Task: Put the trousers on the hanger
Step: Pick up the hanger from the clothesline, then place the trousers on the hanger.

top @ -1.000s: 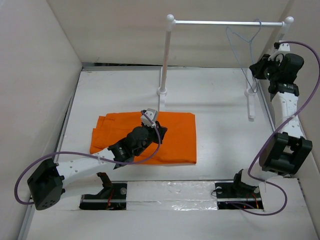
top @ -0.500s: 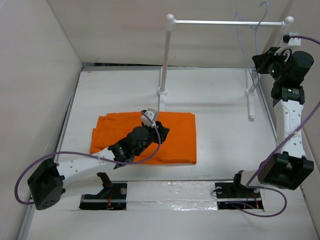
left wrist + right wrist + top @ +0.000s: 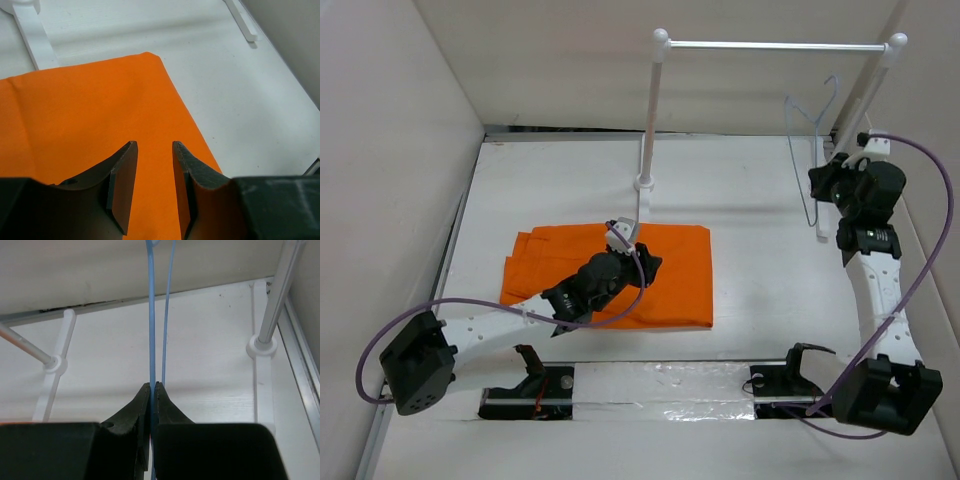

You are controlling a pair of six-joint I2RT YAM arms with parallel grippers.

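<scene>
The wire loop has to stay open to place the trousers (image 3: pixel 675 280), so my left gripper will next grab the hanger at the neck below its hook (image 3: pixel 817 122).
The orange trousers (image 3: pixel 675 280) lie folded flat on the table, left of centre; they fill the left and lower part of the left wrist view (image 3: pixel 90 110). My left gripper (image 3: pixel 650 268) hovers over their right half, open and empty (image 3: pixel 154 150). My right gripper (image 3: pixel 817 183) is shut on the pale blue wire hanger (image 3: pixel 807 150), which is off the rod and held in the air below it, near the right post. In the right wrist view the jaws (image 3: pixel 153 386) pinch one blue wire of the hanger (image 3: pixel 151 315).
A white rack stands at the back: a rod (image 3: pixel 775 45) on two posts, the left post (image 3: pixel 650 120) just behind the trousers, the right post's foot (image 3: pixel 260 345) by the right wall. White walls close in left, back and right.
My right arm lifted the hanger up off the rod, then brought it down and nearer, below the rod. The left gripper barely moved.
</scene>
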